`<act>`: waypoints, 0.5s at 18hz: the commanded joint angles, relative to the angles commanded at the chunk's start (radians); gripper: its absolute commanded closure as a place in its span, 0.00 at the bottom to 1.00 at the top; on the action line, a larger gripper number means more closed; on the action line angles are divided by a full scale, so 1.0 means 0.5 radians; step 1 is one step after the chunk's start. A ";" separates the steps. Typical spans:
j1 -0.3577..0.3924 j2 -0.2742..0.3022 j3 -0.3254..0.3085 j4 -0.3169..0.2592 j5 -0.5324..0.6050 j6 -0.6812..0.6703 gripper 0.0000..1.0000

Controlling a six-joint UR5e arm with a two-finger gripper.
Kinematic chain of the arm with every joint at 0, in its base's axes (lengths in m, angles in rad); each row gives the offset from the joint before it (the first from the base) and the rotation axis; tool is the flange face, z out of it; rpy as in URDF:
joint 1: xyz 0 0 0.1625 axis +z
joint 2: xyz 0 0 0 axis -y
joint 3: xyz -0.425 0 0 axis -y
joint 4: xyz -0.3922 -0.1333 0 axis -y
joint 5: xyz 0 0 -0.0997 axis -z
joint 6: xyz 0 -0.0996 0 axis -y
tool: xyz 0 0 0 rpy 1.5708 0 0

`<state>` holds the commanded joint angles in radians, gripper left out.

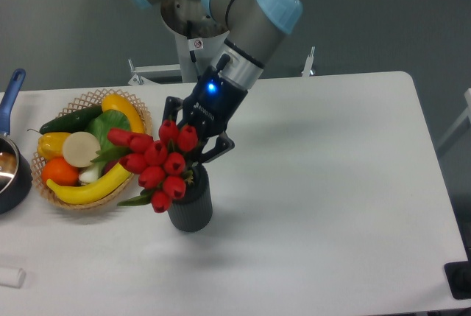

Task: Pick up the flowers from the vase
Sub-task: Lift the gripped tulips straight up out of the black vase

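My gripper lifts the flowers [157,160] up out of the vase [191,207] next, as it already holds their stems beneath the red buds.
The flowers [157,160], a bunch of red tulip buds with green leaves, stand in the vase [191,207], a short dark grey ribbed cylinder near the middle-left of the white table. The bunch leans to the left, over the basket's edge. My gripper [190,139] reaches down from the back right, right behind and above the buds. The joints of its two black fingers [219,145] stick out near the bunch's top, but it is closed on the stems. The stems and the fingertips are hidden behind the buds.
A wicker basket [87,96] with banana, cucumber, peppers and other produce stands just left of the vase. A dark pot [10,180] with a blue handle sits at the left edge. A small white object [10,278] lies front left. A black item [460,281] is at the front right corner.
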<state>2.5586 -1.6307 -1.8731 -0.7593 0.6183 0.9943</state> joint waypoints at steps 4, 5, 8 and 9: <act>0.049 0.012 0.092 0.000 -0.012 -0.157 0.60; 0.049 0.015 0.095 0.000 -0.037 -0.181 0.60; 0.049 0.046 0.129 0.000 -0.065 -0.374 0.60; 0.052 0.058 0.153 0.000 -0.065 -0.451 0.60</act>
<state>2.5847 -1.6015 -1.7964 -0.7593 0.5860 0.7689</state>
